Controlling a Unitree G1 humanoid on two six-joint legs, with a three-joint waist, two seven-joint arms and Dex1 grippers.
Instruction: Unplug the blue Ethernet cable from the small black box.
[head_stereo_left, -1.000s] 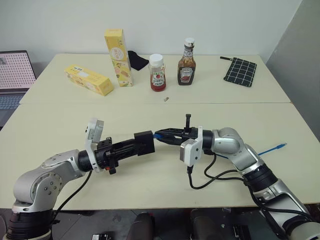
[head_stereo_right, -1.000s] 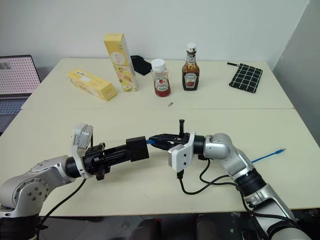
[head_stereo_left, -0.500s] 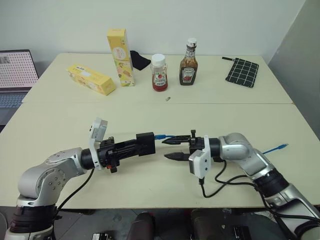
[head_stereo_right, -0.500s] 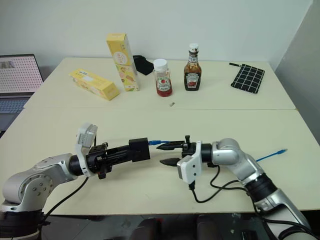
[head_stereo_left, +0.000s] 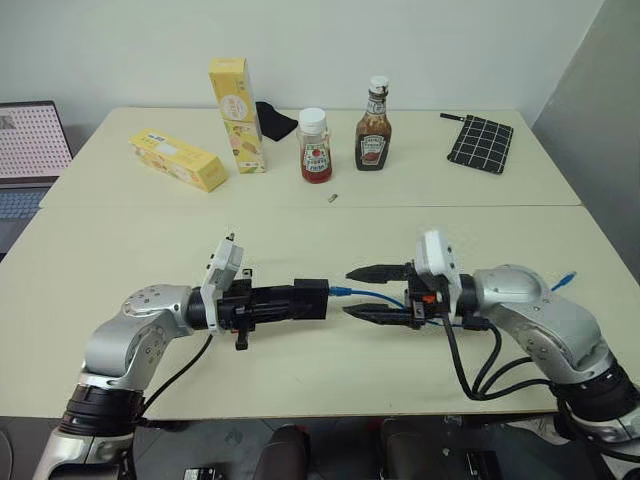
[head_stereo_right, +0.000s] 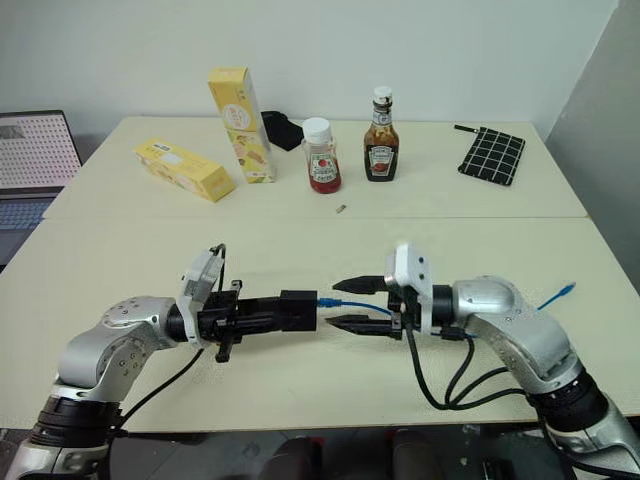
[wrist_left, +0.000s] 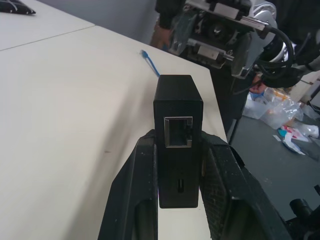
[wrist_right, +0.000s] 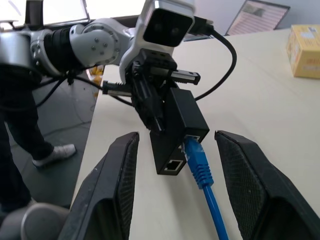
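The right gripper next needs to grab the Ethernet cable's clear-blue plug by the boot, to unplug the blue cable from the small black box.
My left gripper is shut on the small black box and holds it level above the table's near half. In the left wrist view the box sits between both fingers, an empty port facing the camera. The blue Ethernet cable has its plug seated in the box's edge. It runs right between the fingers of my right gripper, which is open around it without touching. The cable's far plug lies on the table at the right.
At the back stand an upright yellow carton, a lying yellow carton, a ketchup bottle and a brown sauce bottle. A black-and-white checked cloth is back right, a laptop far left.
My right gripper let go of the plug, opened, rolled over and drew back to the right. The left gripper turned a little, still holding the box.
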